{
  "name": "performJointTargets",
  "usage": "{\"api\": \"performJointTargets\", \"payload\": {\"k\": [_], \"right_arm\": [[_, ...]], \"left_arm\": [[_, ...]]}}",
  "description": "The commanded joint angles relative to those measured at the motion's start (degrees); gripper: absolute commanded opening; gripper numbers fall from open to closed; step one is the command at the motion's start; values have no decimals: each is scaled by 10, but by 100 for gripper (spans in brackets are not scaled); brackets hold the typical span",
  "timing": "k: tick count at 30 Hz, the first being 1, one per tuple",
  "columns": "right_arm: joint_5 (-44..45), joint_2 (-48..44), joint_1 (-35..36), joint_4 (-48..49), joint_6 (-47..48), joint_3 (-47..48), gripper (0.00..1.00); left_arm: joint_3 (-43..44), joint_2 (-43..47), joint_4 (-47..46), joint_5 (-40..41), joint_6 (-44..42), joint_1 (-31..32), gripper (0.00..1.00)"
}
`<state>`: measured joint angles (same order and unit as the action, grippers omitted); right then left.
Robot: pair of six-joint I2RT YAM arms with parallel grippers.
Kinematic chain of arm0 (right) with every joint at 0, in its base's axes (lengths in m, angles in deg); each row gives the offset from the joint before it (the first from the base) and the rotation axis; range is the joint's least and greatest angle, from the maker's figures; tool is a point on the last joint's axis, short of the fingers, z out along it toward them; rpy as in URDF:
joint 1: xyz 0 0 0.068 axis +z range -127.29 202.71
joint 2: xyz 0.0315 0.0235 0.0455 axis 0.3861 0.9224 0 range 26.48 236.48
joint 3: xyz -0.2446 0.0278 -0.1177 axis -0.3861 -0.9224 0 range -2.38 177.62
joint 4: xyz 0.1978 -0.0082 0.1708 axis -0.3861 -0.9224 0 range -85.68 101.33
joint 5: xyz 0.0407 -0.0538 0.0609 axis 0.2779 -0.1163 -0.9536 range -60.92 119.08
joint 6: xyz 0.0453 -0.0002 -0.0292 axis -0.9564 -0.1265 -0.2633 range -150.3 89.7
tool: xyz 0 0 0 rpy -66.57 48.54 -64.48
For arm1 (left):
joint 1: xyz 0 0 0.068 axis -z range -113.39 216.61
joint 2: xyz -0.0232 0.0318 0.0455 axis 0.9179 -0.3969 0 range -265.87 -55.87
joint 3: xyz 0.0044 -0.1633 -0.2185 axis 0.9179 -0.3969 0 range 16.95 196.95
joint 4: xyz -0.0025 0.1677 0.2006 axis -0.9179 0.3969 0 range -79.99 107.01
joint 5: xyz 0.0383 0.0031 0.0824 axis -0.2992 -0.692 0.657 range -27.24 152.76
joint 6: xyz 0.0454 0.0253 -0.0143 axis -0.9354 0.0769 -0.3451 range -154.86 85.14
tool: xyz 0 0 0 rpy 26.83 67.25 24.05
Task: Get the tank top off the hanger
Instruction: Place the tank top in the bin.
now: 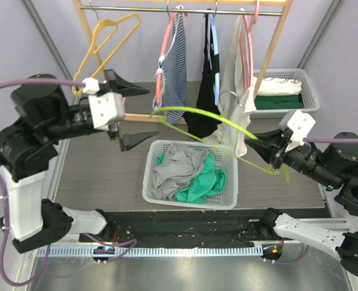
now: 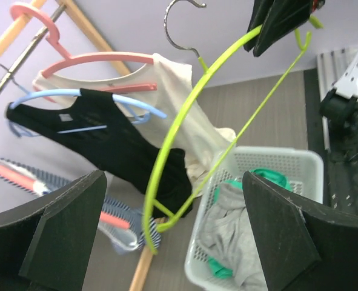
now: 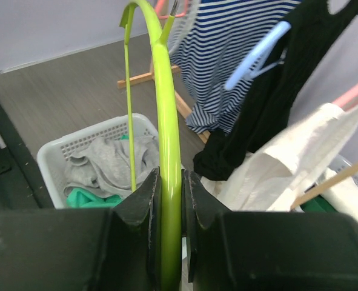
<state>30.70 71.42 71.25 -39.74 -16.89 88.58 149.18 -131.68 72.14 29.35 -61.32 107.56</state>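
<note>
I will next use my left gripper to keep the hook free to hang on the rack, so it will grab the bare lime-green hanger by its free arm (image 1: 177,109) (image 2: 160,162).
My right gripper (image 1: 260,145) is shut on one arm of a bare lime-green hanger (image 1: 191,110), held tilted above the white basket (image 1: 147,182). No garment hangs on it. The wrist view shows the jaws (image 3: 169,182) pinching the green bar (image 3: 166,91). A grey garment (image 1: 175,167) lies crumpled in the basket on a green one (image 1: 206,182). My left gripper (image 1: 136,115) is open and empty, raised left of the hanger. Its view shows the hanger (image 2: 166,151) between the wide fingers (image 2: 69,230), untouched.
A wooden rack (image 1: 185,9) behind holds an empty yellow hanger (image 1: 106,42), a striped tank top (image 1: 174,66), a black one (image 1: 204,91) and a cream one (image 1: 234,85). A second white basket (image 1: 306,91) with folded clothes stands at the back right.
</note>
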Motion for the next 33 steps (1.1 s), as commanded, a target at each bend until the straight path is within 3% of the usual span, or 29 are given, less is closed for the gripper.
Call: {"api": "performJointTargets", "payload": {"k": [1, 3, 8, 17, 23, 29, 31, 32, 33], "right_arm": [[-129, 36, 1, 14, 29, 17, 1], [-164, 48, 1, 5, 45, 22, 1], [-226, 59, 1, -3, 72, 35, 1], [-216, 55, 1, 22, 81, 39, 1], [-189, 39, 1, 29, 92, 38, 1], [-155, 23, 2, 58, 94, 27, 1], [-140, 19, 1, 83, 94, 17, 1], [-127, 16, 1, 90, 94, 13, 1], [-123, 15, 1, 103, 93, 5, 1]], "left_arm": [[-21, 12, 79, -25, -75, -10, 100], [-28, 15, 108, -74, -98, -13, 100], [-88, 29, 103, -85, -72, -23, 100], [-173, 33, 87, -75, -37, -23, 97], [-184, 37, 99, -82, -44, -24, 87], [-189, 34, 112, -95, -49, -25, 59], [-188, 32, 113, -101, -51, -25, 42], [-188, 31, 113, -102, -53, -25, 27], [-186, 31, 112, -102, -52, -25, 21]]}}
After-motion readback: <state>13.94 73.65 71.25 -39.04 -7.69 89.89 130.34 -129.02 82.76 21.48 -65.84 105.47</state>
